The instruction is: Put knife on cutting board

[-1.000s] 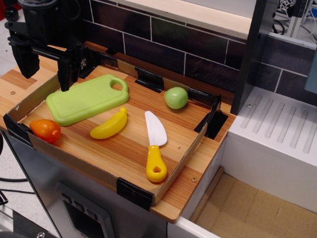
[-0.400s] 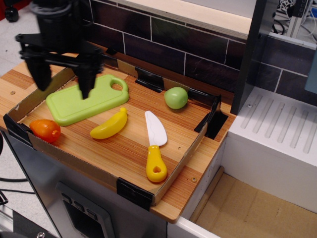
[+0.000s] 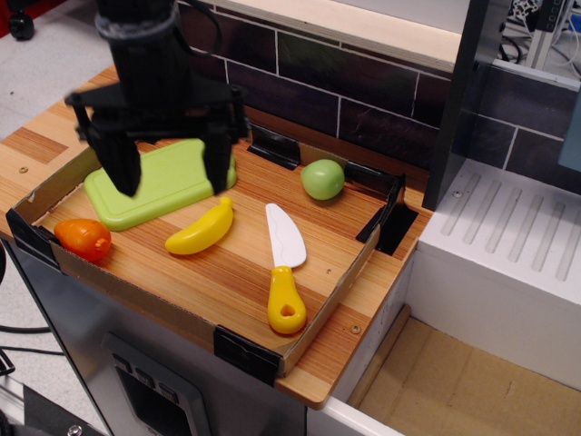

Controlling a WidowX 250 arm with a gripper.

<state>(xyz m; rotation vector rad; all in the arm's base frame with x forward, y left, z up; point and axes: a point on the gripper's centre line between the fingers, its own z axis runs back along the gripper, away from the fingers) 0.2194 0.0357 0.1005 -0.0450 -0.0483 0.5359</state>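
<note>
Next, my gripper grips the knife by its yellow handle (image 3: 285, 295). Then it sets the knife on the cutting board (image 3: 163, 186).
The knife (image 3: 284, 266), with a white blade and a yellow handle, lies on the wooden tray floor right of centre, handle toward the front edge. The light-green cutting board (image 3: 163, 186) lies flat at the tray's back left, partly hidden by my arm. My black gripper (image 3: 170, 174) hangs open and empty above the cutting board, its two fingers wide apart, well to the left of the knife.
A yellow toy banana (image 3: 201, 228) lies between the board and the knife. An orange toy vegetable (image 3: 83, 238) sits at the front left corner. A green ball-shaped fruit (image 3: 322, 179) sits at the back. The low-walled tray (image 3: 313, 300) has black corner clips. A white rack (image 3: 508, 245) stands to the right.
My gripper has moved right and toward the front, from beyond the tray's left edge to above the cutting board. The objects have not moved.
</note>
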